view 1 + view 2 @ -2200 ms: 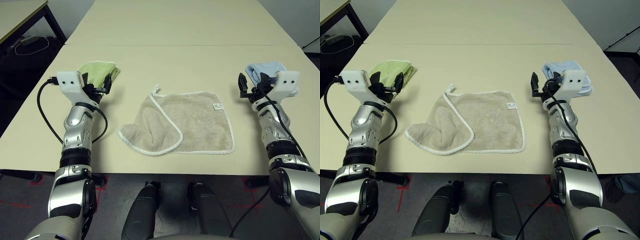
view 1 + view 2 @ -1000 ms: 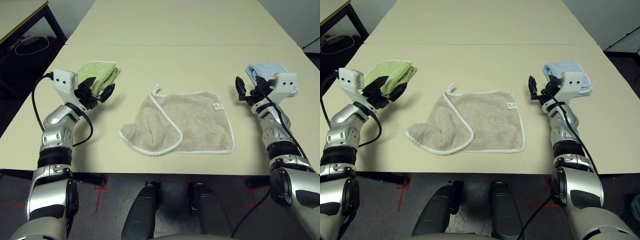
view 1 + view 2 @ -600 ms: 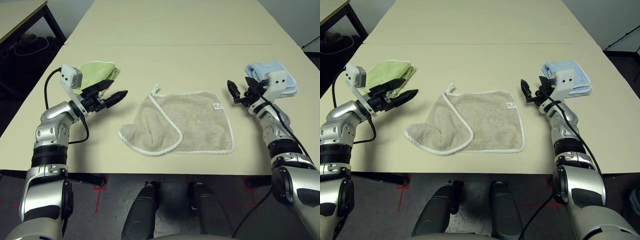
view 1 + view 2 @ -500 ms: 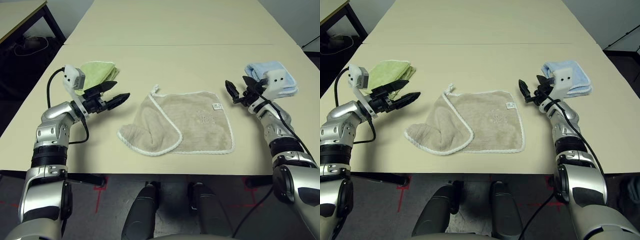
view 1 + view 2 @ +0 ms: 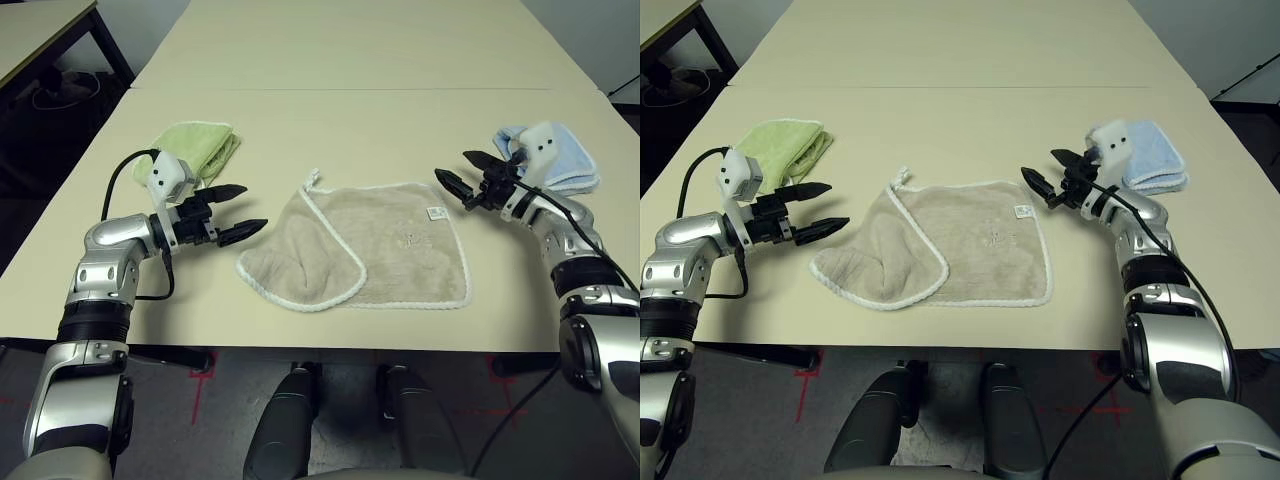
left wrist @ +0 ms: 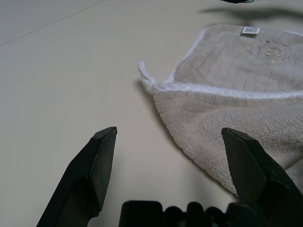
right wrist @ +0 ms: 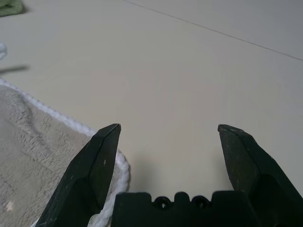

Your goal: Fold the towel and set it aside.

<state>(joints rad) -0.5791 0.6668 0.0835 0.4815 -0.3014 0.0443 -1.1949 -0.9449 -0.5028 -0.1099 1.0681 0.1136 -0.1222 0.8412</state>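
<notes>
The right gripper's fingers hover high, framing mostly table beside the towel's white edging, so it is too early to close. My right gripper should lower toward the towel's corner, then close on it.
The towel [image 5: 400, 245] lies flat in the middle of the table, beige with white edging. Its near left corner is folded over onto itself, a white loop [image 5: 312, 180] sticks out at the far left corner, and a small tag [image 5: 434, 212] sits near the far right corner. My left gripper [image 5: 250, 210] is open just left of the towel's left edge, pointing at it. In the left wrist view the towel [image 6: 236, 94] lies ahead of the open fingers. My right gripper [image 5: 453, 167] is open just beyond the far right corner, and the towel's edge [image 7: 38, 142] shows by one finger.
A folded light green towel [image 5: 198, 146] lies behind my left gripper. A folded light blue towel [image 5: 565, 160] lies behind my right wrist. The cream table [image 5: 350, 60] stretches far back, with its front edge close below the beige towel. A second table and cables are at far left.
Both grippers have swung inward from beside the folded towels to the beige towel. The left one has come low by its left edge, the right one to its far right corner. Both have stayed open.
</notes>
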